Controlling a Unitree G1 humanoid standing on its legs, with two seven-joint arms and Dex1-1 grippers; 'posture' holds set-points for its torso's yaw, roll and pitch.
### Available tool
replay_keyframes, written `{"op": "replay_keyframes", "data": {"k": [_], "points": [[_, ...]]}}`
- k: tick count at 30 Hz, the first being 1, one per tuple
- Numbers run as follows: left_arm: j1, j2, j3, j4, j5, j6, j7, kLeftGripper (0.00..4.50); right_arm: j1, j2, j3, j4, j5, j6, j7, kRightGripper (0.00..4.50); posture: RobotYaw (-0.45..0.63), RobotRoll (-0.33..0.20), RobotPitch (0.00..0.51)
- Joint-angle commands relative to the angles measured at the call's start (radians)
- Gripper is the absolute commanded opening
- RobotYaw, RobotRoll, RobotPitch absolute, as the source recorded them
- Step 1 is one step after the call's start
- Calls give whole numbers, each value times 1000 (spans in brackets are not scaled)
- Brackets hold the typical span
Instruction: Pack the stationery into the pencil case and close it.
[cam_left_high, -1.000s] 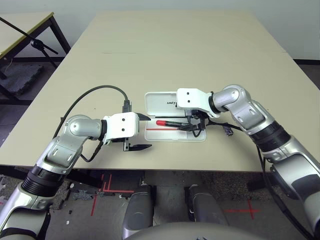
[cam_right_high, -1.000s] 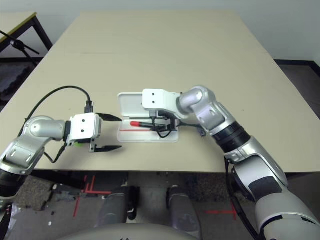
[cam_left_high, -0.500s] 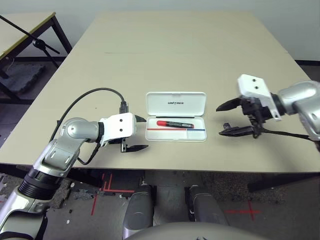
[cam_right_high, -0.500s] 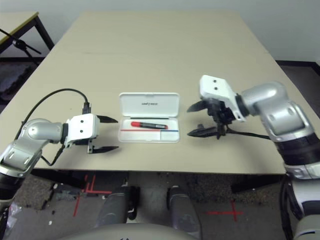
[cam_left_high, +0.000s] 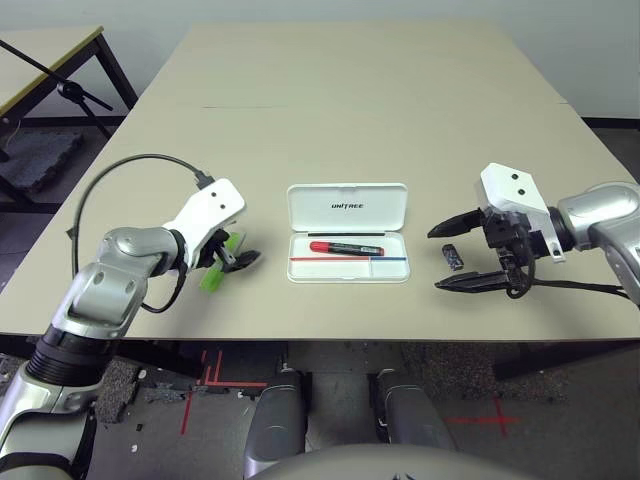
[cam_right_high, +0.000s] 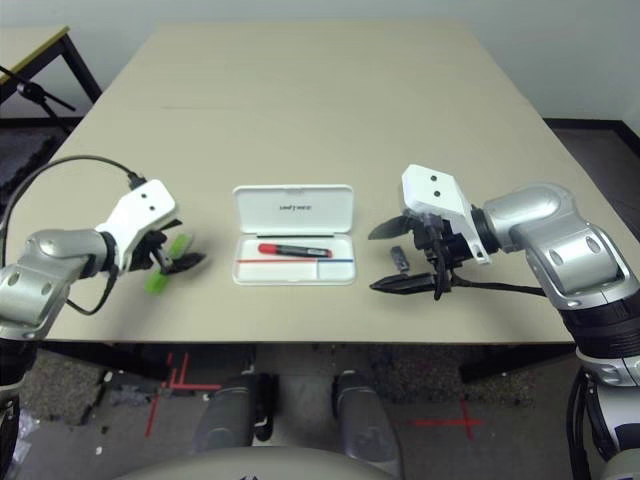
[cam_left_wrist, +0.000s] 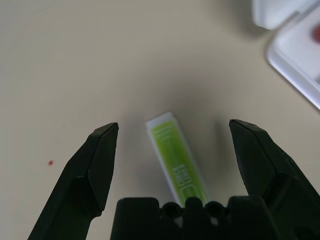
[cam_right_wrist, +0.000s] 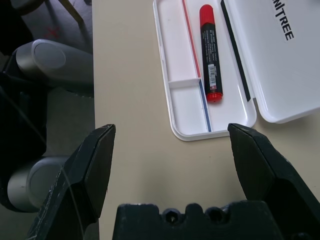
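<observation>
The left gripper isn't ready to close on the highlighter and needs to go lower first, as bare tabletop shows between its fingers and the highlighter (cam_left_high: 212, 273) (cam_left_wrist: 177, 160) below.
The white pencil case (cam_left_high: 347, 207) lies open in the middle of the table, its lid flat behind the tray. Inside the tray rests the red marker (cam_left_high: 347, 247), also seen as the red marker (cam_right_wrist: 210, 55). The lime-green highlighter (cam_left_high: 212, 273) lies left of the case, and my left gripper (cam_left_high: 240, 252) hovers open right over it, the highlighter (cam_left_wrist: 177, 160) between its fingers without contact. A tiny dark block (cam_left_high: 452, 257) sits right of the case, between the spread fingers of my open right gripper (cam_left_high: 437, 260).
The table's front edge (cam_left_high: 330, 338) runs close below both grippers. A black cable (cam_left_high: 575, 286) trails from the right wrist across the table. A second table (cam_left_high: 40, 60) with a black stand is at the far left. The far half of the table is bare.
My right gripper left the red marker in the tray and drew back to the right, around the dark block. My left gripper swung left and turned down over the highlighter.
</observation>
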Motion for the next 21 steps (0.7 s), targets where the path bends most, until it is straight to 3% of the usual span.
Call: {"op": "replay_keyframes", "data": {"k": [1, 8, 21], "points": [[-30, -19, 25, -35, -42, 188, 41, 4500, 4, 10, 26, 1, -5, -16, -7, 4483, 43, 0, 105], [-50, -37, 37, -49, -75, 337, 118, 4500, -5, 15, 47, 25, -16, -42, -13, 4483, 47, 0, 104], [-3, -107, 5, 48, -70, 311, 236, 4500, -11, 26, 60, 22, -23, -50, -22, 4483, 44, 0, 107]]}}
